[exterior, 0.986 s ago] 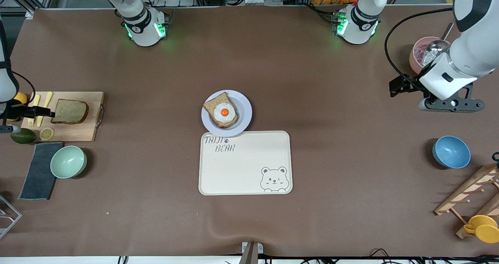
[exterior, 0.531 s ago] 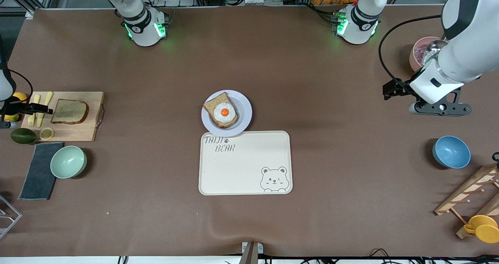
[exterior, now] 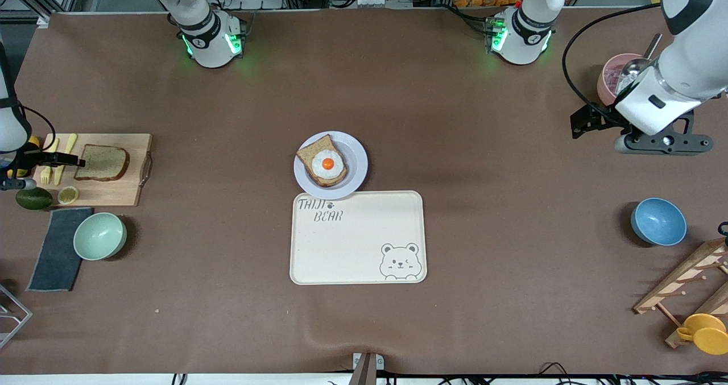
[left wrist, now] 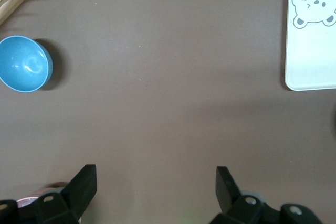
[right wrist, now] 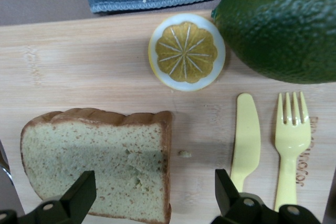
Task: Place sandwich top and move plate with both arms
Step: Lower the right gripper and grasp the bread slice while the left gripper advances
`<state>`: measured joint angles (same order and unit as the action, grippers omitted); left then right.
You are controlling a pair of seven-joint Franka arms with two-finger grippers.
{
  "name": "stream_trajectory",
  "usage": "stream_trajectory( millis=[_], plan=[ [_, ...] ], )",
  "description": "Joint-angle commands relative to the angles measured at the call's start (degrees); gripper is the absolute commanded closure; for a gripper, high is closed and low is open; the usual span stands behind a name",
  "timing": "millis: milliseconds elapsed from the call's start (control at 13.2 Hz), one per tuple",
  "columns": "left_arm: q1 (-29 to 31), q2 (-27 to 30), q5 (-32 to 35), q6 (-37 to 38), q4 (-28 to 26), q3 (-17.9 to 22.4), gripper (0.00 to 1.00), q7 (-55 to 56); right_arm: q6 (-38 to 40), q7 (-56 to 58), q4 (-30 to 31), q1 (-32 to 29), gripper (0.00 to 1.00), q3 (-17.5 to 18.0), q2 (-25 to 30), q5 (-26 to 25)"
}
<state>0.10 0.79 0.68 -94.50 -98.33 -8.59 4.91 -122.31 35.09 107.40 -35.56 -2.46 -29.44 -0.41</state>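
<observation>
I will next grab the bread slice with my right gripper by its straight side crust, so that it can top the fried egg on the plate.
The sandwich top, a plain brown slice, lies on a wooden cutting board at the right arm's end of the table. My right gripper is open low over the slice's crust edge. In the right wrist view the gripper has one finger over the slice and the other over bare board beside a yellow knife. The plate sits mid-table holding a bread slice with a fried egg. My left gripper is open and empty over bare table.
A cream bear tray touches the plate's nearer rim. The board also holds a fork, a lemon slice and an avocado. A mint bowl and grey cloth lie nearer. A blue bowl, pink bowl and wooden rack are at the left arm's end.
My right gripper has edged a little toward the plain slice. My left arm swung toward the table's middle, then back toward the pink bowl.
</observation>
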Motion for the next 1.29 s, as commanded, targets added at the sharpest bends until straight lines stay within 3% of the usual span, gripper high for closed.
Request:
stream_trajectory(
  millis=[0, 455, 758, 1062, 1138, 1213],
  plan=[
    [0.95, 1.23, -0.85, -0.86, -2.56, -0.46, 0.00, 0.45, 0.66, -0.63, -0.79, -1.36, 0.00, 1.06, -0.71, -0.65],
    [0.95, 0.79, -5.40, -1.73, -4.31, -0.38, 0.00, 0.45, 0.66, -0.11, -0.88, -2.41, 0.00, 1.06, -1.85, -1.09],
    [0.60, 0.53, -8.24, -9.80, -10.63, -0.55, 0.00, 0.45, 0.93, -0.19, -0.79, -2.67, 0.00, 1.06, -2.11, -1.09],
    [0.25, -1.49, -17.54, -15.27, -14.87, -1.43, 0.00, 0.45, 1.37, -0.28, -0.70, -2.67, 0.00, 1.14, -3.34, -1.09],
    [0.16, -2.28, -17.55, -15.71, -14.96, -1.78, 0.00, 0.45, 1.45, -0.28, -0.70, -2.59, 0.18, 1.14, -3.34, -1.00],
    [0.25, -2.81, -17.64, -16.76, -15.22, -2.57, 0.00, 0.45, 2.85, -0.45, -0.70, -2.32, 0.56, 1.06, -3.34, -1.00]
  ],
)
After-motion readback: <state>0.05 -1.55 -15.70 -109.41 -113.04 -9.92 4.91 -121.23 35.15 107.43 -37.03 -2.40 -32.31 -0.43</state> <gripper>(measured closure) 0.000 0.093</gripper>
